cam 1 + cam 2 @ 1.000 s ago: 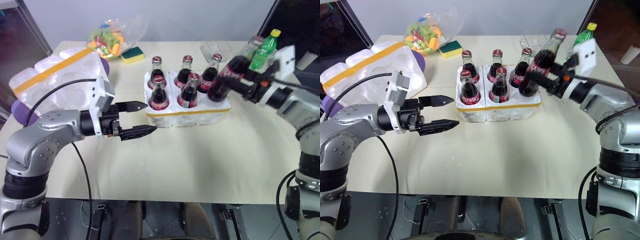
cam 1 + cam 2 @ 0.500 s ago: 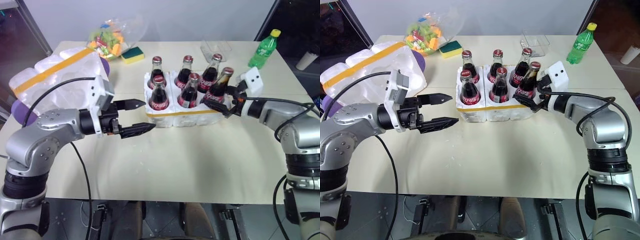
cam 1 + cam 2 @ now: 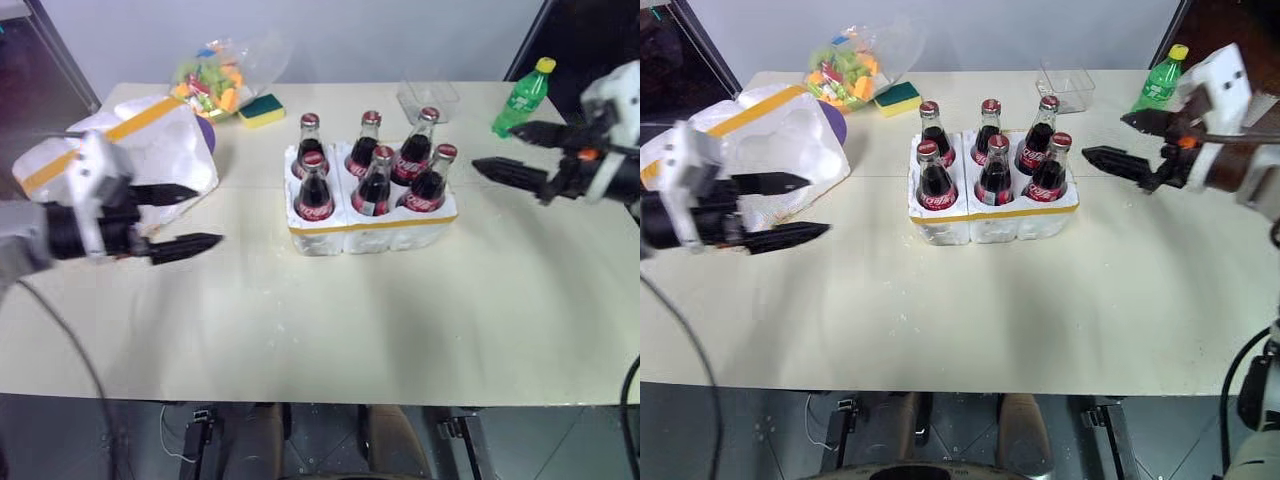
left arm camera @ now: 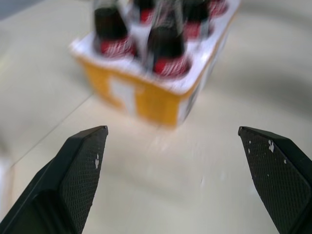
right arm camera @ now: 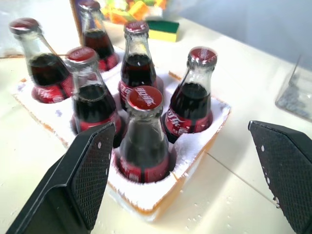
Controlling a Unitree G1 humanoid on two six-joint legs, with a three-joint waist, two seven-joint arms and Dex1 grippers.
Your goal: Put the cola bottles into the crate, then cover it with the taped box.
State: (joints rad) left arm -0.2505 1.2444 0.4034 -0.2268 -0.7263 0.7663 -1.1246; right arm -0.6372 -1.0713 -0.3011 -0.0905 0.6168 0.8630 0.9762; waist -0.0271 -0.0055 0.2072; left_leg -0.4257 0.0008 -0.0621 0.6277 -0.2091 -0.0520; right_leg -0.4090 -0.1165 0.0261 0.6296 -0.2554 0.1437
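The taped box is far wider than the left gripper's open fingers, so the left gripper should next grab the box by the narrow purple flap at its end.
The crate (image 3: 372, 234), a low white styrofoam tray with a yellow tape band, sits mid-table. Several cola bottles (image 3: 376, 184) with red caps stand upright in its wells, seen close in the right wrist view as cola bottles (image 5: 143, 131). My right gripper (image 3: 492, 148) hangs open and empty to the right of the crate, fingers pointing at it. Far left, my left gripper (image 3: 205, 215) is open and empty, just in front of the taped box (image 3: 150, 140), a large white shell with a yellow band. The left wrist view looks between open fingers (image 4: 80, 168) at the crate (image 4: 146, 97).
A green soda bottle (image 3: 522, 98) stands at the back right, close behind my right gripper. A clear plastic tub (image 3: 428, 97), a yellow-green sponge (image 3: 262, 108) and a bag of colourful pieces (image 3: 215, 78) lie along the back. Something purple (image 3: 206, 131) peeks from under the taped box.
My right gripper set the last cola bottle into the crate's near right well, opened and drew back to the right. My left arm swung left, away from the crate, toward the taped box.
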